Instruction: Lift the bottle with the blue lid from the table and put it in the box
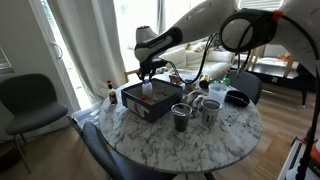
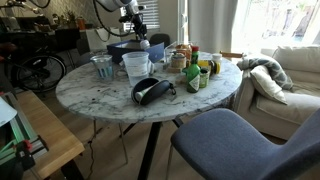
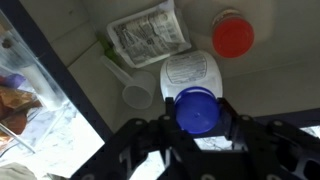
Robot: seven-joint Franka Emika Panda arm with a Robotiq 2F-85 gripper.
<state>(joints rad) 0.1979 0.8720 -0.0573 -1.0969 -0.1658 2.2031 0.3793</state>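
Observation:
The robot's gripper needs to open now: the white body of the bottle is hanging within the sides of the box, so the bottle would end up in the box.
In the wrist view my gripper is shut on the bottle with the blue lid, one finger on each side of the lid. The bottle's white labelled body points down into the box. In both exterior views the gripper holds the bottle upright over the dark-sided box. The box stands at one edge of the round marble table. I cannot tell whether the bottle's base touches the box floor.
Inside the box lie a clear packet, a red-capped item and a small clear cup. Metal cups stand beside the box, and a small dark bottle with a red top is near it. Plastic cups, jars and a black object crowd the table, with chairs around it.

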